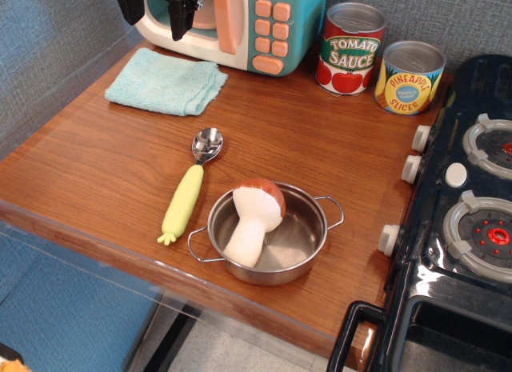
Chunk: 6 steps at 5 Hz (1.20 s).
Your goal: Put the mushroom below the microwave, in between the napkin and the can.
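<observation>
I need to grab the mushroom by its reddish-brown cap (267, 194) next. Then I can put it between the napkin and the tomato sauce can (350, 49).
The mushroom (254, 218) has a white stem and a reddish-brown cap and lies tilted inside a steel pot (310, 256) near the table's front edge. The cream and teal microwave (256, 24) stands at the back. The aqua napkin (166, 82) lies flat in front of its left side. The tomato sauce can (350, 49) stands upright to its right. My black gripper (154, 24) hangs at the top left in front of the microwave door, above the napkin's far edge. Its jaws stand apart and hold nothing.
A pineapple slices can (409, 78) stands right of the tomato can. A spoon with a yellow-green handle (188, 192) lies left of the pot. A black toy stove (472, 196) with knobs borders the table's right side. Bare wood lies between napkin and can.
</observation>
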### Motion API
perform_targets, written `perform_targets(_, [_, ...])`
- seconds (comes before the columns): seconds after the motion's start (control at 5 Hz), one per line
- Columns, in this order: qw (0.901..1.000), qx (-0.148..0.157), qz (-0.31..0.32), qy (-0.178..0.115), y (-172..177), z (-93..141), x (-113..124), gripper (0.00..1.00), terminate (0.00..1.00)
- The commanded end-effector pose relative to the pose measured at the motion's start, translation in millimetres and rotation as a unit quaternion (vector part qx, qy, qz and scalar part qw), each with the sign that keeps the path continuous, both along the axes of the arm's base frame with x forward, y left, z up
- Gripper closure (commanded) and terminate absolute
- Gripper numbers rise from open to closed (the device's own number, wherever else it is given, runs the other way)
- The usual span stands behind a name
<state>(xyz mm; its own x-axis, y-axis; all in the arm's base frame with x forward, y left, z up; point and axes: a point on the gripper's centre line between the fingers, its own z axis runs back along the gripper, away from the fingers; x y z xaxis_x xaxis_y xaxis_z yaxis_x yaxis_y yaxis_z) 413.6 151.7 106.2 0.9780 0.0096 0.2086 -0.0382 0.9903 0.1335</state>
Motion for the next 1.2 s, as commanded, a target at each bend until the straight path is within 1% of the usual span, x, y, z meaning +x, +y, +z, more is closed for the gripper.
perform_targets(0.0, [1.0000,0.000,0.000,0.000,0,0,0,0.00,0.00])
perform_targets(0.2, [0.9986,-0.016,-0.050,-0.007,-28,1,-17,0.00,0.00])
perform_targets(0.4, [0.9921,-0.026,-0.122,-0.012,-68,7,-44,0.00,0.00])
perform_targets(0.6, [0.9816,-0.055,-0.182,-0.019,-102,18,-78,0.00,0.00])
perform_targets(0.8, [0.9731,-0.061,-0.222,-0.015,-128,19,-106,0.00,0.00])
perform_targets(1.0, [0.9646,-0.054,-0.258,-0.006,-147,14,-123,0.00,0.00])
